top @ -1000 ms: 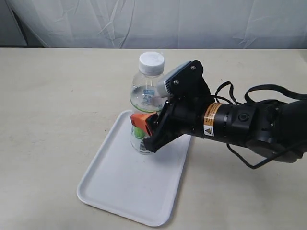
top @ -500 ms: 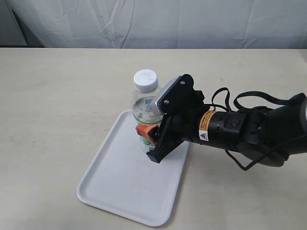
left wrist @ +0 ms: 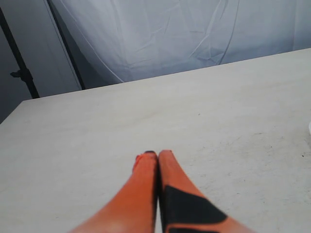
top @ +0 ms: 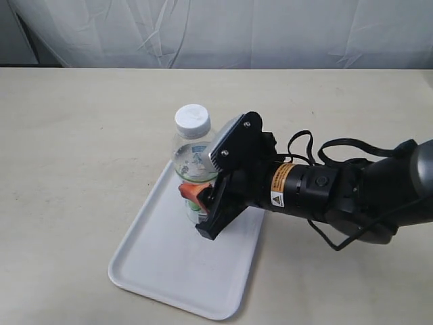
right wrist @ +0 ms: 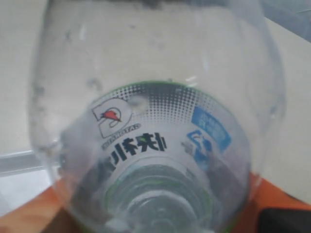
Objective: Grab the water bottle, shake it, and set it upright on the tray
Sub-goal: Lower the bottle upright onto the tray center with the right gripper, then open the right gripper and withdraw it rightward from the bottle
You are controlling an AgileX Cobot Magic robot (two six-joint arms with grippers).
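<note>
The bottle's lower end is inside the white tray's rim, at its far part, so my right gripper should release it.
The water bottle [top: 190,154], clear with a white cap and a green-and-blue label, is held about upright over the far part of the white tray [top: 166,267]; its base shows partly below the fingers. My right gripper [top: 196,200] is shut on the bottle's lower body, orange fingers on either side. In the right wrist view the water bottle [right wrist: 155,121] fills the frame, orange fingers [right wrist: 34,213] at its sides. My left gripper [left wrist: 156,156] hovers over bare tabletop with its orange fingers pressed together, holding nothing.
The beige table [top: 74,135] spreads all round the tray. A white cloth backdrop [top: 223,30] hangs along the far edge. Cables [top: 352,145] loop over the right arm.
The right gripper has carried the bottle down and to the left over the tray across the three frames; the bottle sits lower than before.
</note>
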